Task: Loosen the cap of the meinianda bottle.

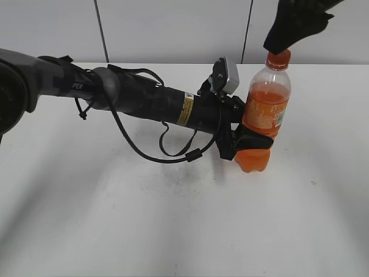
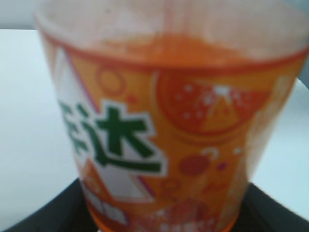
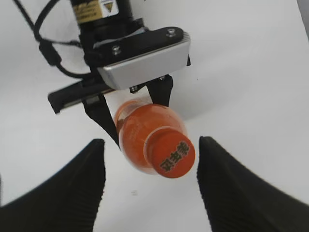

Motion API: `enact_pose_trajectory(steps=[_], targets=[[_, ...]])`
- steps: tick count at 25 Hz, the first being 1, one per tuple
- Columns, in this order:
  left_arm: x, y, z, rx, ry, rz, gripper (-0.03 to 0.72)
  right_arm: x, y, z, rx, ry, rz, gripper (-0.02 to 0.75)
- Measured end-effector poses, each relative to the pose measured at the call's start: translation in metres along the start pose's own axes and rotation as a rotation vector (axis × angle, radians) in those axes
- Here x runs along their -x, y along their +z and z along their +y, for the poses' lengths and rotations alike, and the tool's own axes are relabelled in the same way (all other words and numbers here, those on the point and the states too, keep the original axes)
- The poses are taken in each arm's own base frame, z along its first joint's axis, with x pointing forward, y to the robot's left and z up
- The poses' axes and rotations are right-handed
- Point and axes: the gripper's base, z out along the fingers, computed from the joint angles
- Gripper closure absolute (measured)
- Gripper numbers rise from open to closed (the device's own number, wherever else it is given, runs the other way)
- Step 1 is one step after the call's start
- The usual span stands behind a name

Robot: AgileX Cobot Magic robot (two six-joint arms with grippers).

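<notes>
I need to loosen the cap of the meinianda bottle [image 1: 265, 112], so my right gripper should next grab the orange cap by its round side [image 1: 278, 60].
The meinianda bottle [image 1: 265, 112] stands upright on the white table, orange drink inside, orange label with a white-green patch. My left gripper [image 1: 249, 141] is shut on its lower body from the left; its label fills the left wrist view [image 2: 193, 130]. The orange cap [image 1: 278, 58] sits on top. My right gripper [image 1: 294, 26] hangs just above the cap, open. In the right wrist view the cap [image 3: 172, 153] lies between the two spread black fingers [image 3: 150, 145], touching neither, with the bottle [image 3: 140, 130] below.
The left arm [image 1: 144, 98] with its looped black cable [image 1: 173, 153] stretches across the white table [image 1: 173, 231] from the left. A white panelled wall [image 1: 173, 29] stands behind.
</notes>
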Motion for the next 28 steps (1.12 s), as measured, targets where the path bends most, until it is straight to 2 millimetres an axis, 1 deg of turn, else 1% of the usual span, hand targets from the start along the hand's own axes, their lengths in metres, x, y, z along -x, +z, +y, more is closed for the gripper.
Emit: enact_pose_trajectory(steps=[4,5,8,11,14,18,24,26,28], targets=[[0.000,0.000,0.000,0.000,0.000,0.000,0.280,-0.002,-0.003,-0.001,-0.027,0.505,0.011,0.279],[0.000,0.000,0.000,0.000,0.000,0.000,0.280,-0.003,-0.002,-0.002,-0.043,0.608,0.019,0.279],[0.000,0.000,0.000,0.000,0.000,0.000,0.280,-0.006,0.004,-0.006,-0.074,0.735,0.048,0.290],[0.000,0.000,0.000,0.000,0.000,0.000,0.280,-0.006,0.017,-0.009,-0.065,0.767,0.078,0.304],[0.000,0.000,0.000,0.000,0.000,0.000,0.280,-0.006,0.025,-0.010,-0.058,0.775,0.095,0.328],[0.000,0.000,0.000,0.000,0.000,0.000,0.280,-0.006,0.026,-0.011,-0.057,0.778,0.098,0.381],[0.000,0.000,0.000,0.000,0.000,0.000,0.280,-0.006,0.033,-0.011,-0.044,0.778,0.110,0.435],[0.000,0.000,0.000,0.000,0.000,0.000,0.280,-0.006,0.033,-0.011,-0.038,0.754,0.108,0.468],[0.000,0.000,0.000,0.000,0.000,0.000,0.280,-0.006,0.033,-0.011,-0.034,0.682,0.109,0.469]])
